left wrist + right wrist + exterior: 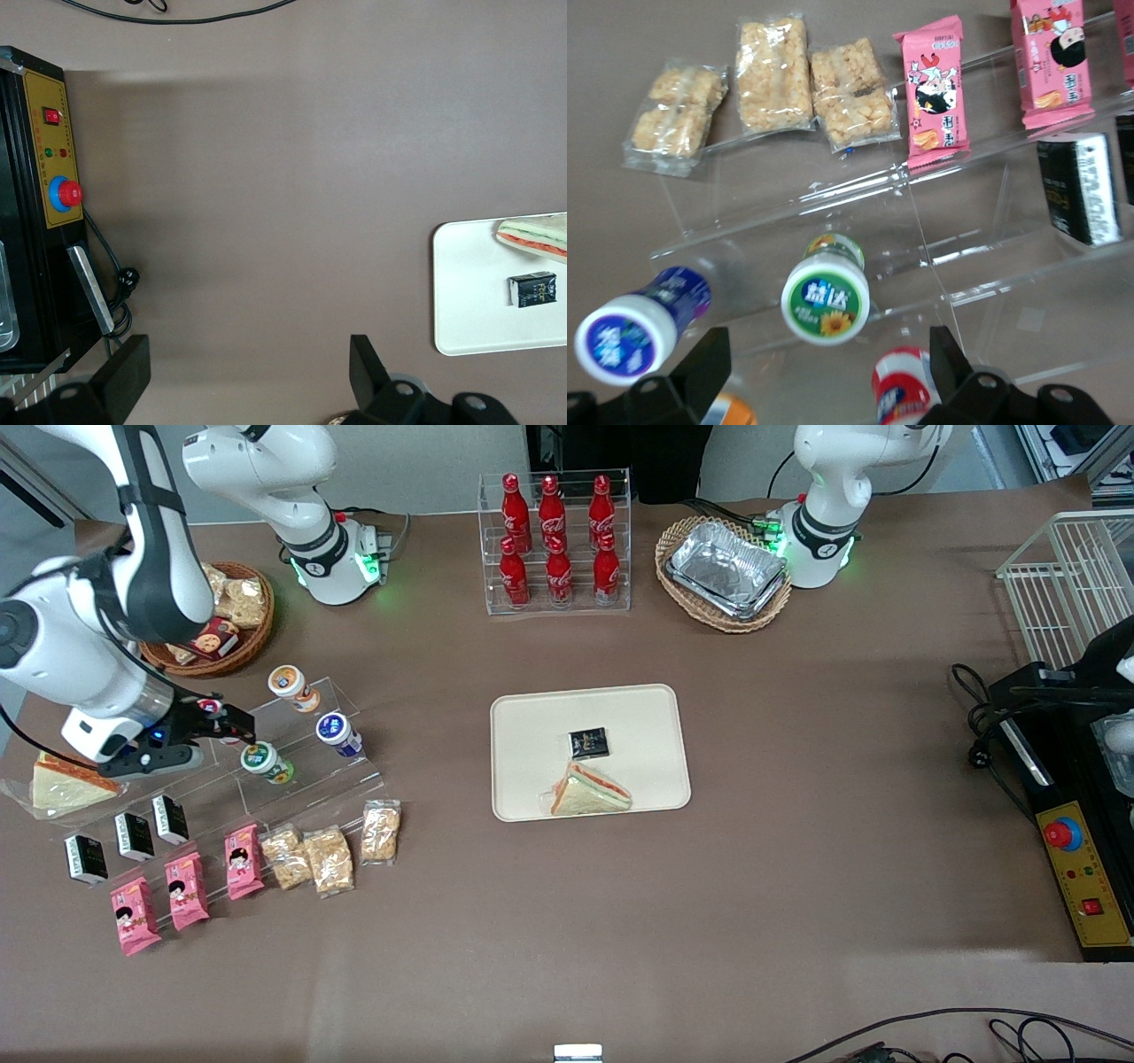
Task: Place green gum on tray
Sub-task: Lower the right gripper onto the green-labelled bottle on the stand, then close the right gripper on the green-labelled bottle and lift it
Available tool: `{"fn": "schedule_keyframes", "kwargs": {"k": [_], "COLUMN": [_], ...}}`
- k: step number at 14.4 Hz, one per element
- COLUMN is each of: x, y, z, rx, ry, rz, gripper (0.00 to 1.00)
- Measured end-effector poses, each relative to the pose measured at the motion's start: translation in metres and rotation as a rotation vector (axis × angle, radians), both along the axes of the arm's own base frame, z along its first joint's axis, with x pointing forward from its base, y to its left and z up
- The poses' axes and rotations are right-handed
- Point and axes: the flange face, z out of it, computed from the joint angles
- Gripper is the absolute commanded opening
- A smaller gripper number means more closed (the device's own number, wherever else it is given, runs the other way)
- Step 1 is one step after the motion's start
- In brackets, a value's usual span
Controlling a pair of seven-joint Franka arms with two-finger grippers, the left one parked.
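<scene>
My right gripper grabs the white-lidded top (259, 755) of the green gum next, to place the green gum on the tray (532, 717).
The green gum (263, 762), a small canister with a green-and-white lid, stands on a clear acrylic stepped stand (350, 784); it also shows in the right wrist view (826, 299). My right gripper (229, 728) hovers open and empty just above the stand, close beside the green gum and a little farther from the front camera. In the wrist view the gripper (826, 370) is open with the gum just ahead of the jaws. The beige tray (532, 717) lies at mid-table, toward the parked arm from the stand, holding a wrapped sandwich (589, 791) and a small black packet (589, 741).
On the stand are a blue-lidded canister (337, 732), an orange one (291, 685) and a red-lidded one (904, 385) under the gripper. Black cartons (133, 835), pink packets (186, 890) and cracker packs (328, 857) lie nearer the camera. A cola rack (554, 545) stands farther off.
</scene>
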Motion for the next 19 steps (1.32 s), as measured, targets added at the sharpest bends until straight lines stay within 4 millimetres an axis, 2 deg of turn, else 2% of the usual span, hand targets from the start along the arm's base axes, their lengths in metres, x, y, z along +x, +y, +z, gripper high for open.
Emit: {"fn": "schedule_keyframes", "kwargs": {"k": [3, 5, 12, 14, 15, 16, 19], "x": [-0.010, -0.015, -0.015, -0.015, -0.015, -0.014, -0.014], "y": [0.001, 0.003, 0.004, 0.004, 0.004, 0.004, 0.004], "z": [-0.044, -0.062, -0.079, -0.082, -0.083, -0.083, -0.082], "rx": [0.001, 0.020, 0.023, 0.022, 0.022, 0.022, 0.021], "ry": [-0.020, -0.003, 0.023, 0.027, 0.028, 0.028, 0.022], "rz": [-0.008, -0.029, -0.040, -0.041, -0.041, -0.041, -0.042], "gripper": [1.00, 1.00, 0.98, 0.93, 0.86, 0.83, 0.54]}}
